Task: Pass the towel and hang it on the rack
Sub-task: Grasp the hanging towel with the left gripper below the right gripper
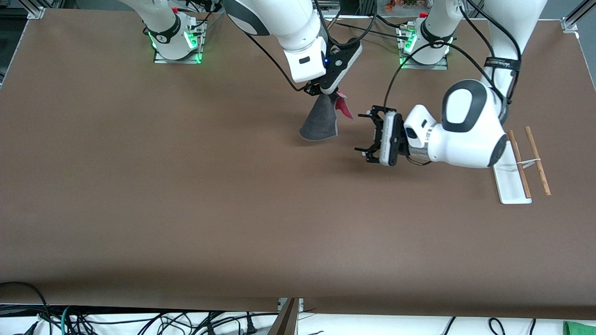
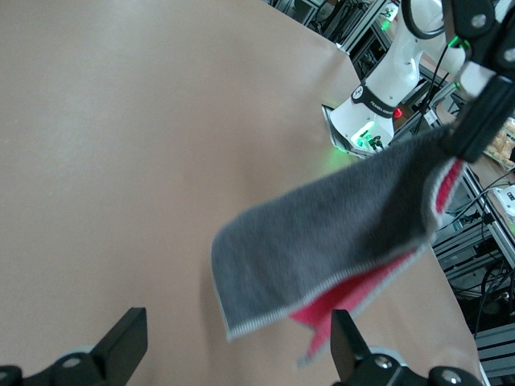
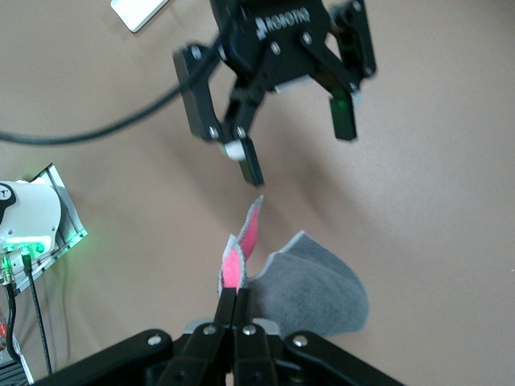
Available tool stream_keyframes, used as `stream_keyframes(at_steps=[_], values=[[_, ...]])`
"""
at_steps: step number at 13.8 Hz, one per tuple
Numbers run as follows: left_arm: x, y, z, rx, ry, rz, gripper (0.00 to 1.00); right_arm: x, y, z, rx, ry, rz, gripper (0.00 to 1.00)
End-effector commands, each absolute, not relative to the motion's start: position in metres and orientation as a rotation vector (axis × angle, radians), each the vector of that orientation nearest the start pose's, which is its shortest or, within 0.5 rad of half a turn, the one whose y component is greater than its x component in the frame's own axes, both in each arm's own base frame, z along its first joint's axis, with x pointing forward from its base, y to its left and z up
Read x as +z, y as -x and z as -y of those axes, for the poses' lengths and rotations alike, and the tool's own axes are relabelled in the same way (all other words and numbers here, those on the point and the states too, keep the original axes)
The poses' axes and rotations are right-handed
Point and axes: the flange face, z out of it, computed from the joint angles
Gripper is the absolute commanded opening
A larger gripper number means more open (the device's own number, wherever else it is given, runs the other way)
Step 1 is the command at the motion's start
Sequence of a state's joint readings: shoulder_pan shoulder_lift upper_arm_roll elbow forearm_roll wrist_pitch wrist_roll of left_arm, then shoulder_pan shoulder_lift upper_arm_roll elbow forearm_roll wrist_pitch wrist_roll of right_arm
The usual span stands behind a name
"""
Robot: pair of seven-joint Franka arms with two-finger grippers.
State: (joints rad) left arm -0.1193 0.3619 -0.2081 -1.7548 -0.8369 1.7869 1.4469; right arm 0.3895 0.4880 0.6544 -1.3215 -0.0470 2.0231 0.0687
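Note:
The left gripper should next take hold of the towel by its hanging pink corner, so that the towel can pass over and hang on the rack [image 1: 521, 163].
The towel [image 1: 320, 122], dark gray with a pink-red underside, hangs from my right gripper [image 1: 326, 93], which is shut on its upper corner above the table's middle. In the right wrist view the towel [image 3: 310, 293] droops from the shut fingers [image 3: 237, 310]. My left gripper [image 1: 370, 137] is open and empty, turned sideways toward the towel, a short way off at the left arm's end. In the left wrist view the towel [image 2: 330, 241] hangs ahead of the open fingertips [image 2: 129, 342]. The rack [image 1: 521, 163] stands on the table beside the left arm.
The brown table [image 1: 186, 186] spreads wide around the arms. Both arm bases [image 1: 177, 44] stand at the edge farthest from the front camera. Cables [image 1: 139, 321] lie past the nearest edge.

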Motion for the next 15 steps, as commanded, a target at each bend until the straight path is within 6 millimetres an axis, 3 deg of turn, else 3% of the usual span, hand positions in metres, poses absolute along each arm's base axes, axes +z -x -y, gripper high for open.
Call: stream_keyframes(at_steps=[1, 7, 11, 15], values=[[0.374, -0.555, 0.269, 0.251, -1.636, 1.528, 1.0, 0.545, -0.444, -0.554, -0.224, 2.485, 1.192, 0.0], [0.374, -0.539, 0.266, 0.238, -1.602, 1.578, 1.0, 0.546, -0.445, -0.553, -0.223, 2.49, 1.181, 0.0], [0.391, -0.548, 0.25, 0.24, -1.589, 1.6, 1.0, 0.547, -0.447, -0.551, -0.225, 2.493, 1.175, 0.0], [0.396, -0.542, 0.244, 0.195, -1.556, 1.603, 1.0, 0.548, -0.447, -0.55, -0.227, 2.493, 1.178, 0.0]])
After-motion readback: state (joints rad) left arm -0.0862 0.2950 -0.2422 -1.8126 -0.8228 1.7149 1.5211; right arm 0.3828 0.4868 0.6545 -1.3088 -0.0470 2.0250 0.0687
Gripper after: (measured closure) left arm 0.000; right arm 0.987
